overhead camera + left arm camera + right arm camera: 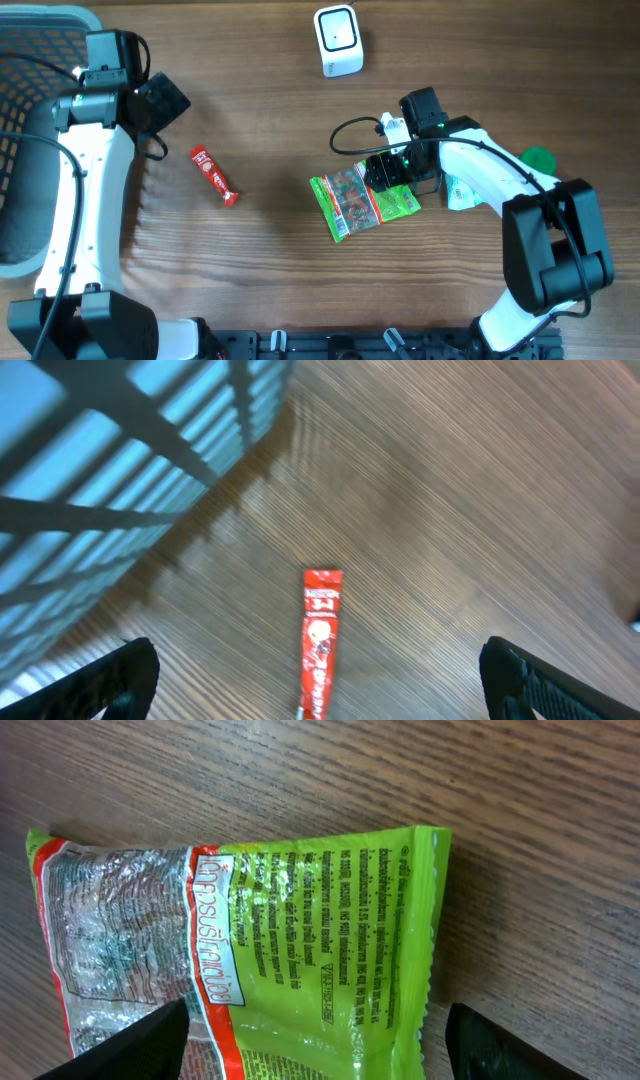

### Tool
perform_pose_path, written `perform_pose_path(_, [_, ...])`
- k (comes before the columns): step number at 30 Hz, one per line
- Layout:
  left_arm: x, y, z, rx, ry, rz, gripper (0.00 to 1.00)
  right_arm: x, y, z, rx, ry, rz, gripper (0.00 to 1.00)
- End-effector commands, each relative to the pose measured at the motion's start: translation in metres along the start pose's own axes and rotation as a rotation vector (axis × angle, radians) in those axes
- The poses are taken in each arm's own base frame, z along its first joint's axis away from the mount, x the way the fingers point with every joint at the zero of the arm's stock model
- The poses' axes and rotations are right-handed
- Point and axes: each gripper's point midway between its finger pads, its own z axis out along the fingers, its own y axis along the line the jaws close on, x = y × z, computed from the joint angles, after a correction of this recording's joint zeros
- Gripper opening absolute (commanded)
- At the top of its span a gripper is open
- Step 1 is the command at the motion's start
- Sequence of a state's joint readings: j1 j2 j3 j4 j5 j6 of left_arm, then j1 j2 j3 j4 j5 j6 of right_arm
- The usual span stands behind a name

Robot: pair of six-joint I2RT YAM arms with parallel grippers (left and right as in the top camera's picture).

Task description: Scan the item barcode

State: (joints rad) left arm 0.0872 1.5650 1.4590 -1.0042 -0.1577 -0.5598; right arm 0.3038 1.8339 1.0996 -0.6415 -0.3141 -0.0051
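The left gripper braces the packet's end opposite my right gripper with its closed fingertips next, letting the right gripper lift the packet to scan.
A green and silver snack packet lies flat on the wooden table, printed back up. My right gripper hovers over its right end, open. In the right wrist view the packet fills about half the frame, with bare table above and to the right; the gripper has one finger over the packet's left part and the other just off its right edge, neither closed on it. The white barcode scanner stands at the back of the table. My left gripper is open near the basket, and its wrist view shows a red snack stick lying between the wide-apart fingers.
A grey-blue wire basket sits at the table's left edge, also seen as the basket in the left wrist view. The red stick lies left of centre. A green round object and a white item lie under the right arm.
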Motion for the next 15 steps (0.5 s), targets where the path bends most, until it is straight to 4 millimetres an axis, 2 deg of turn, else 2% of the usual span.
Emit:
perform_pose_path(1, [0.017,-0.023,-0.008,0.153,0.114,-0.005,0.96,0.003,0.003,0.000,-0.017,0.004,0.035,0.83])
perform_pose_path(4, [0.054,-0.055,-0.013,0.307,0.271,0.029,0.18,0.003,0.003,0.000,-0.017,0.003,0.035,0.83])
perform_pose_path(5, [0.062,-0.061,-0.012,0.320,0.290,0.046,0.04,0.003,0.003,0.000,-0.017,0.003,0.036,0.83])
perform_pose_path(7, [0.082,-0.073,-0.007,0.320,0.309,0.104,0.04,0.003,0.003,0.000,-0.017,0.005,0.041,0.82])
perform_pose_path(9, [0.113,-0.091,0.001,0.330,0.350,0.192,0.04,0.004,0.003,0.000,-0.017,0.010,0.073,0.80])
perform_pose_path(11, [0.137,-0.106,0.006,0.348,0.370,0.254,0.04,0.004,0.004,0.000,-0.022,0.009,0.094,0.79])
perform_pose_path(13, [0.171,-0.130,0.014,0.383,0.389,0.348,0.04,0.005,0.009,-0.001,-0.054,0.012,0.094,0.79])
perform_pose_path(15, [0.194,-0.142,0.023,0.387,0.416,0.400,0.04,0.009,0.013,-0.001,-0.076,0.029,0.093,0.80])
